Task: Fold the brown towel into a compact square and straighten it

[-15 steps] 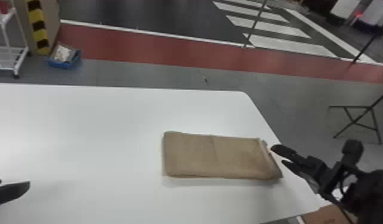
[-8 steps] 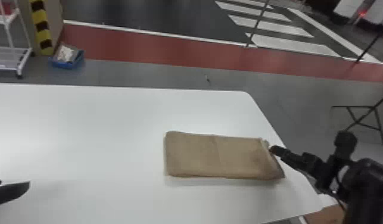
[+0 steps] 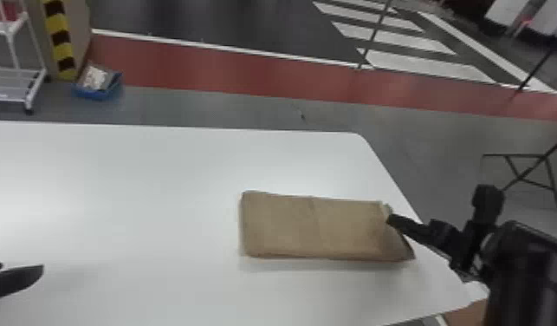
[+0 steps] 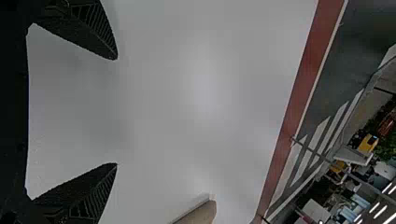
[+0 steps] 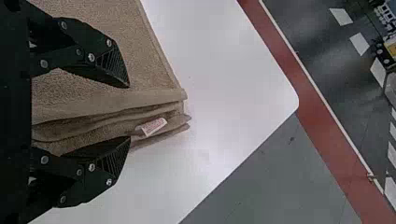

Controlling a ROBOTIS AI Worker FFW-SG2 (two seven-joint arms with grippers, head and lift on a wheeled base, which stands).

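My right gripper grabs the raised fold beside the white tag next, since the towel (image 3: 307,227) lies flat except at its layered end.
The brown towel (image 3: 307,227) lies folded in a flat oblong near the table's right edge, a faint crease across its middle. At its right end is my right gripper (image 3: 390,220). In the right wrist view my right gripper (image 5: 128,112) is closing, one finger over the towel (image 5: 107,28), the other beside its layered edge, where a small white tag (image 5: 153,126) shows. My left gripper (image 3: 41,277) is over the table's left part, well away from the towel; in the left wrist view the left gripper (image 4: 116,112) stands wide open, the towel's corner (image 4: 201,214) farther off.
The white table (image 3: 138,182) carries the towel, and its right edge runs close past the towel and under the right arm. On the floor beyond are a blue bin (image 3: 98,84), a white rack (image 3: 17,82) and a dark folding stand (image 3: 522,173).
My right gripper has shifted slightly in toward the towel's right end, its arm turning a little. The towel and my left gripper look unchanged.
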